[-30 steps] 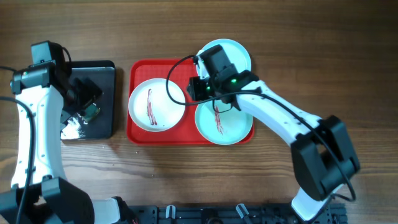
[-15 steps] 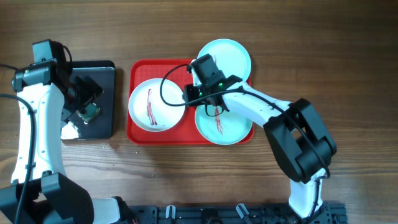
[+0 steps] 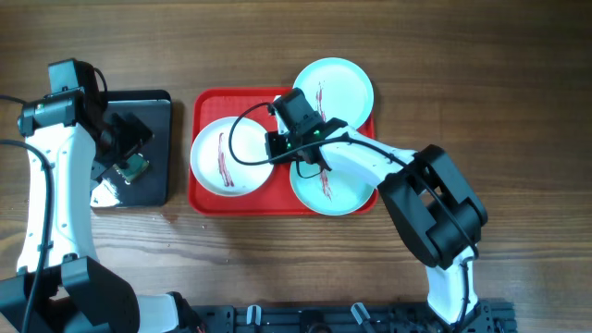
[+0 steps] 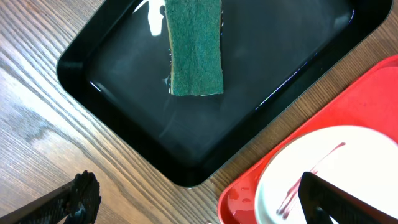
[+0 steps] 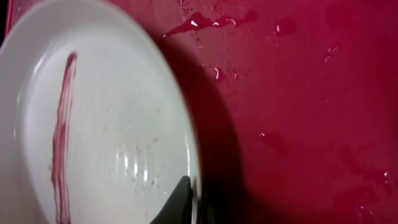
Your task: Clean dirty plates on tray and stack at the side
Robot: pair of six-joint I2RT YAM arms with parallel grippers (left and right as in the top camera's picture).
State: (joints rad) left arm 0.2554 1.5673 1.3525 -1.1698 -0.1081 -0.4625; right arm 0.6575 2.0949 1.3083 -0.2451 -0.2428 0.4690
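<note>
The left gripper grabs the green sponge across its middle (image 3: 134,167) (image 4: 195,45) from above next, leaving the sponge's ends free to wipe dirty plates clean.
On the red tray (image 3: 205,196) lies a white plate (image 3: 231,155) with a dark red streak. A mint plate (image 3: 335,190) with a streak lies at the tray's right. Another streaked mint plate (image 3: 338,83) rests over the tray's back right edge. My right gripper (image 3: 277,145) is shut on the white plate's right rim. The right wrist view shows one finger (image 5: 180,202) on top of the white plate (image 5: 106,124), with the tray (image 5: 298,93) beside it. My left gripper (image 4: 199,208) hangs open over the black tray, holding nothing.
A black tray (image 3: 159,104) stands left of the red tray and holds a green sponge (image 4: 196,46) on its wet floor (image 4: 137,112). Bare wooden table (image 3: 481,111) lies to the right of and behind the trays.
My right gripper moved left from above the back mint plate to the white plate's right rim and closed on it. The left arm stayed still.
</note>
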